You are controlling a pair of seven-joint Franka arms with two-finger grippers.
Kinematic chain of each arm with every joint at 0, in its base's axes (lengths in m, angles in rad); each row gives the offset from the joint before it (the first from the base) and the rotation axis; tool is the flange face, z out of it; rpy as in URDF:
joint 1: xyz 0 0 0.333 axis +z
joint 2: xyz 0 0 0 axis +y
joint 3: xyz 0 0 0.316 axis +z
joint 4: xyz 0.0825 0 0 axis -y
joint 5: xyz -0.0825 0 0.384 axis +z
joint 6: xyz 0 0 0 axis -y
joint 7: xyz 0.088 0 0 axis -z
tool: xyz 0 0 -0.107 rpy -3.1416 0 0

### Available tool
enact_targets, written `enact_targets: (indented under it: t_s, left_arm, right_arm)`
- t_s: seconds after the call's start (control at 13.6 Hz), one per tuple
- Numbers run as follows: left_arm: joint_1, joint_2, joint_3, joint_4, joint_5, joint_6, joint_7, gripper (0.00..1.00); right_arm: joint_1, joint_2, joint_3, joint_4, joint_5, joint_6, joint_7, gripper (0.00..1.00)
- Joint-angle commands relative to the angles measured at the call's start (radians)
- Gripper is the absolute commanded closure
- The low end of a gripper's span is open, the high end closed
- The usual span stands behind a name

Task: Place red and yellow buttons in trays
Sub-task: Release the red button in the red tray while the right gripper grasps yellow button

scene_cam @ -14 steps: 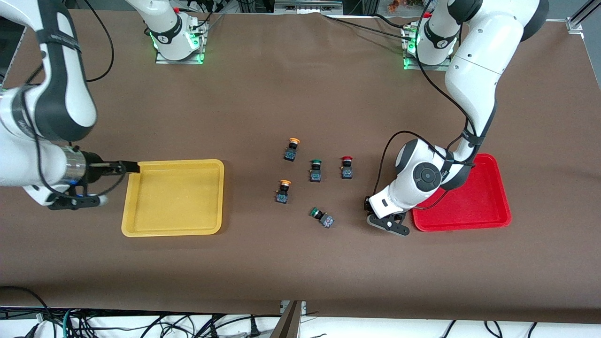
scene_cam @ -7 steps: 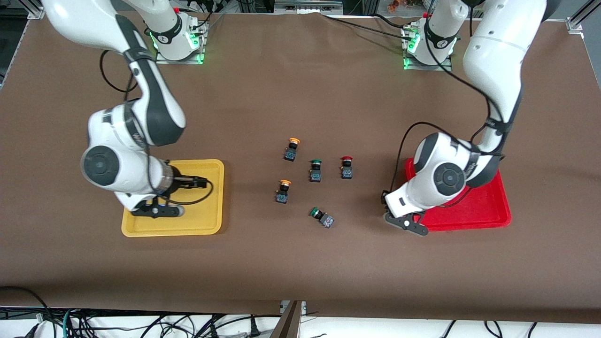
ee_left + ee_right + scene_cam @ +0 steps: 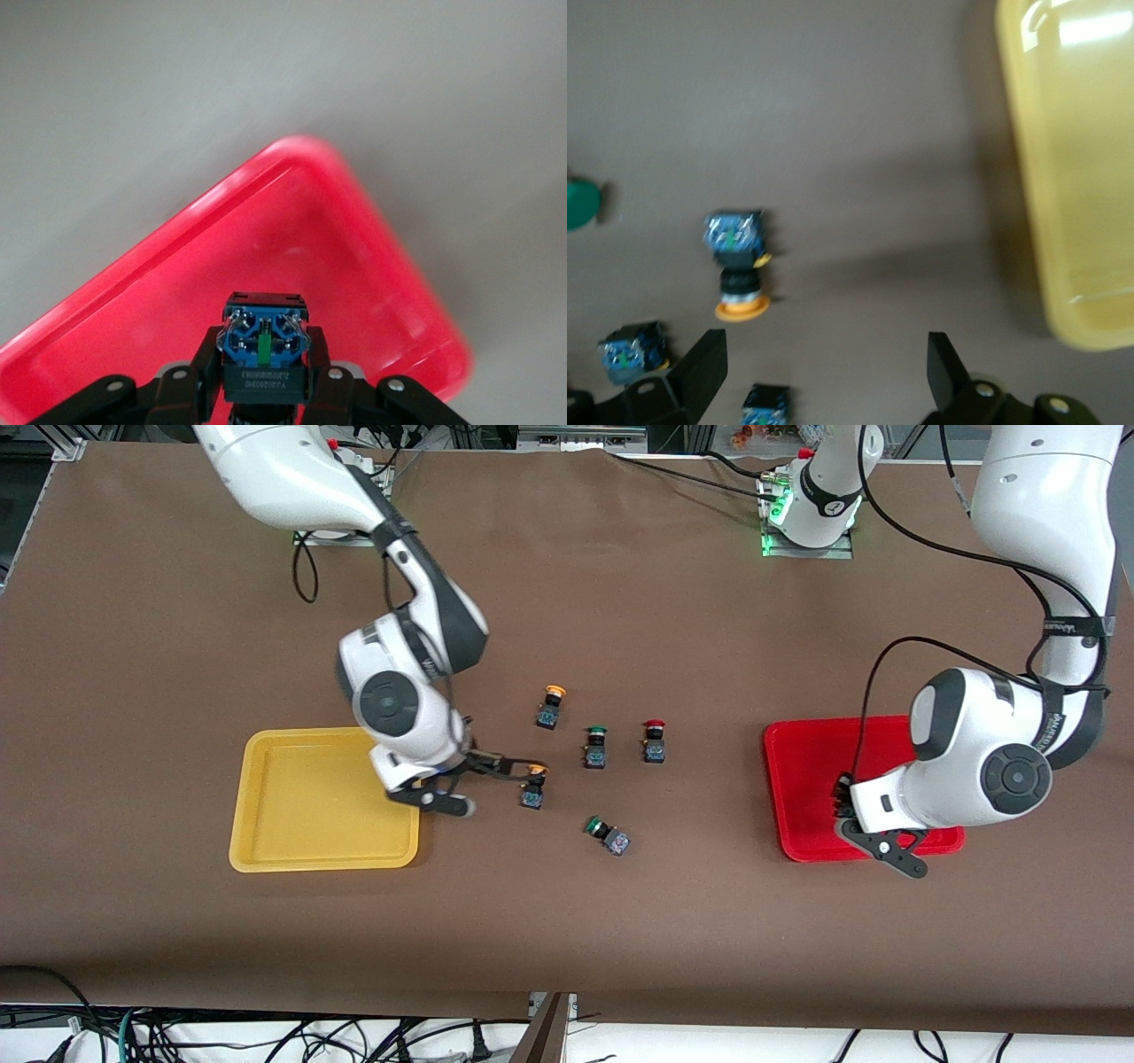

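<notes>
The right gripper grabs the yellow-capped button by its black-and-blue body next, to place the button in the yellow tray (image 3: 266, 806).
My left gripper (image 3: 843, 799) is shut on a button with a black-and-blue body (image 3: 266, 347) and holds it over the red tray (image 3: 802, 766), near the corner toward the front camera. Its cap is hidden. The red tray (image 3: 292, 221) fills only the lower part of the left wrist view, with bare table around it. My right gripper (image 3: 512, 771) is open, low over the table between the yellow tray (image 3: 266, 806) and a yellow-capped button (image 3: 534, 784), close to that button. A second yellow-capped button (image 3: 551, 706) and a red-capped button (image 3: 655, 741) stand on the table. The right wrist view shows the open gripper (image 3: 824, 367), an orange-capped button (image 3: 737, 266) and the yellow tray (image 3: 1063, 177).
Two green-capped buttons are among the others: one upright (image 3: 595, 746) between the yellow-capped and red-capped ones, one lying on its side (image 3: 607, 834) nearer the front camera. Both trays look empty. The brown table cloth (image 3: 567, 921) covers the whole table.
My right arm swept across the yellow tray to the yellow-capped button. My left arm carried its button from beside the red tray to over it.
</notes>
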Motion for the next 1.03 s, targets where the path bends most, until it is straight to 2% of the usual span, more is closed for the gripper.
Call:
enact_targets:
  t_s: [0.0, 0.22, 0.29, 0.37, 0.44, 0.59, 0.74, 0.81, 0.88, 0.96]
  left_arm:
    - [-0.026, 0.033, -0.003, -0.050, 0.082, 0.007, 0.004, 0.84]
    - [-0.017, 0.034, -0.003, -0.182, 0.082, 0.184, -0.016, 0.83]
    - [-0.015, 0.033, -0.003, -0.205, 0.082, 0.223, -0.016, 0.75]
    - [-0.015, 0.033, -0.004, -0.207, 0.082, 0.226, -0.024, 0.13]
    - [-0.020, 0.028, -0.003, -0.207, 0.084, 0.223, -0.028, 0.00]
    - [-0.024, 0.008, -0.004, -0.207, 0.084, 0.211, -0.028, 0.00]
    - [-0.024, -0.047, -0.014, -0.202, 0.072, 0.139, -0.033, 0.00]
    - [-0.024, -0.082, -0.044, -0.199, 0.069, 0.099, -0.036, 0.00]
    - [-0.024, -0.107, -0.091, -0.198, 0.067, 0.073, -0.050, 0.00]
    - [-0.024, -0.110, -0.140, -0.195, 0.065, 0.060, -0.115, 0.00]
  right_arm:
    - [0.073, 0.017, -0.011, 0.001, -0.003, 0.010, 0.104, 0.00]
    - [0.130, 0.022, -0.011, -0.040, -0.003, 0.009, 0.161, 0.00]
    - [0.143, 0.022, -0.011, -0.056, -0.003, 0.010, 0.161, 0.00]
    - [0.159, 0.026, -0.011, -0.065, -0.002, 0.013, 0.164, 0.00]
    - [0.171, 0.030, -0.011, -0.077, -0.002, 0.016, 0.185, 0.00]
    - [0.197, 0.030, -0.011, -0.124, -0.002, 0.056, 0.228, 0.00]
    - [0.220, 0.030, -0.011, -0.168, -0.002, 0.104, 0.251, 0.00]
    - [0.228, 0.031, -0.011, -0.184, -0.002, 0.134, 0.272, 0.00]
    - [0.231, 0.036, -0.011, -0.198, -0.003, 0.162, 0.283, 0.06]
    - [0.231, 0.037, -0.011, -0.204, -0.003, 0.180, 0.283, 0.35]
